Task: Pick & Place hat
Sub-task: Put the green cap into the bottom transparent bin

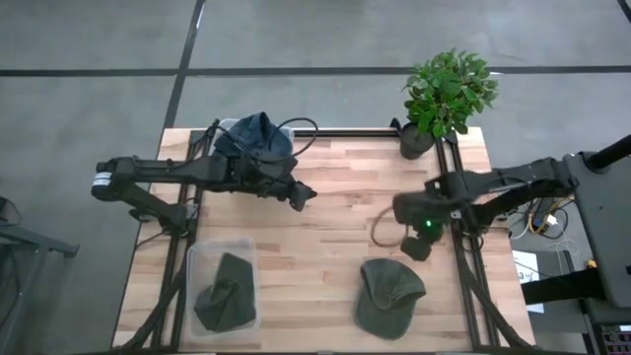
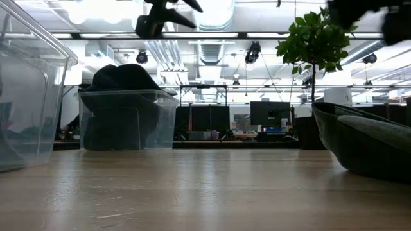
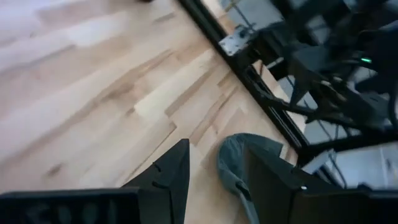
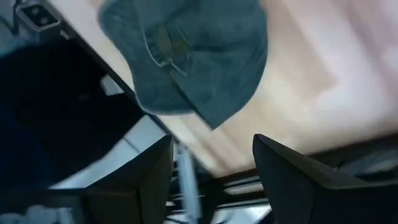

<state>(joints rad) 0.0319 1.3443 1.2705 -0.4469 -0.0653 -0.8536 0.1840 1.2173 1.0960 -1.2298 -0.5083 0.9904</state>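
My right gripper grabs the brim edge of the olive-green cap next, to lift the cap off the table for placing.
An olive-green cap (image 1: pixel 387 294) lies flat on the wooden table near its near right edge; it also shows in the low view (image 2: pixel 366 144) and in the right wrist view (image 4: pixel 186 56). My right gripper (image 1: pixel 418 247) hangs open just beyond the cap's far right side, touching nothing (image 4: pixel 212 140). My left gripper (image 1: pixel 304 194) is open above the middle of the table, raised (image 2: pixel 164 16). Its wrist view shows the green cap (image 3: pixel 239 165) far off, past its fingers (image 3: pixel 216 149). Another green cap (image 1: pixel 225 294) lies in a clear bin.
The clear bin (image 1: pixel 192 258) stands at the near left corner. A second bin (image 1: pixel 284 130) at the far edge holds dark blue hats (image 1: pixel 254 136). A potted plant (image 1: pixel 446 94) stands at the far right corner. Bare wood lies between the two grippers.
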